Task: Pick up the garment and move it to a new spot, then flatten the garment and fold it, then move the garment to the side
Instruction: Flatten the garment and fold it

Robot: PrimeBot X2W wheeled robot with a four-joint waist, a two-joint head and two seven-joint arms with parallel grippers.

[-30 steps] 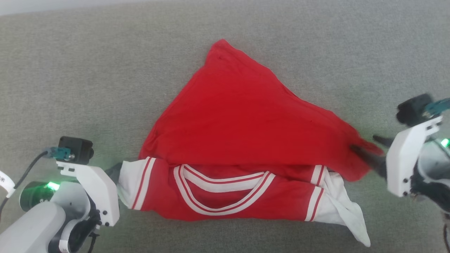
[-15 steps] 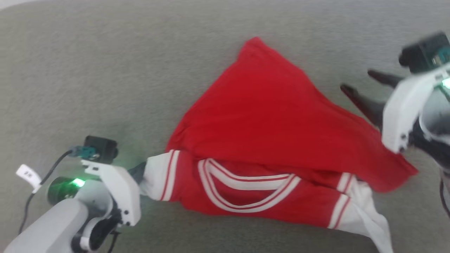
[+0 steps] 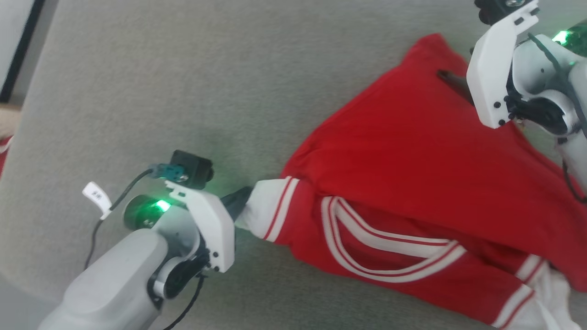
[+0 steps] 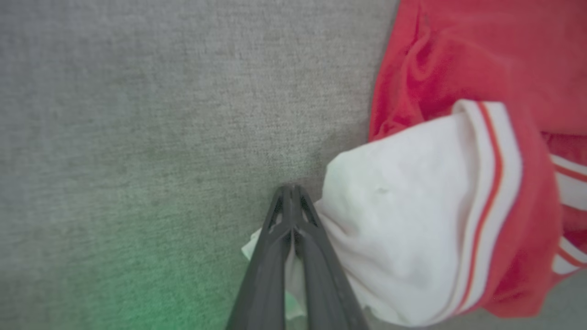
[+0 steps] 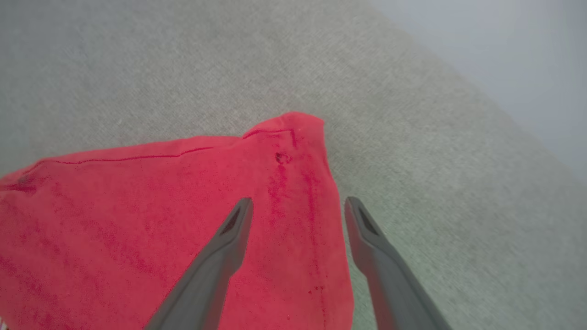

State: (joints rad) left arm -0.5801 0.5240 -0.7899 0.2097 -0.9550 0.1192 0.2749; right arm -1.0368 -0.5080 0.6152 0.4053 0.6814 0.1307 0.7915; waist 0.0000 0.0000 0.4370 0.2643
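Observation:
My right gripper grabs the jersey by its red hem corner [image 3: 436,44] next, to fold it in line with the jersey's held white sleeve [image 3: 264,206].
The garment [image 3: 412,156], a red jersey with white sleeves and red-white striped trim, lies crumpled and partly folded over on the grey surface. My left gripper [image 3: 240,204] is shut on the garment's white left sleeve [image 4: 412,215]. In the left wrist view the closed gripper [image 4: 291,190] pinches a fold of that white cloth. My right gripper [image 3: 456,73] hovers open over the garment's far red corner [image 5: 293,133]. In the right wrist view one of its fingers [image 5: 238,224] is above the cloth and the other is just off the hem, with nothing between them.
The grey fabric-covered surface [image 3: 183,91] stretches free to the left of and behind the garment. Its left edge meets a dark strip [image 3: 18,50] at the upper left. A pale area [image 5: 527,55] lies beyond the surface's far edge.
The head camera has swung, shifting the whole picture rightward. My right gripper left the garment's right-hand corner and moved, open, to the far corner. The left gripper keeps its hold on the sleeve.

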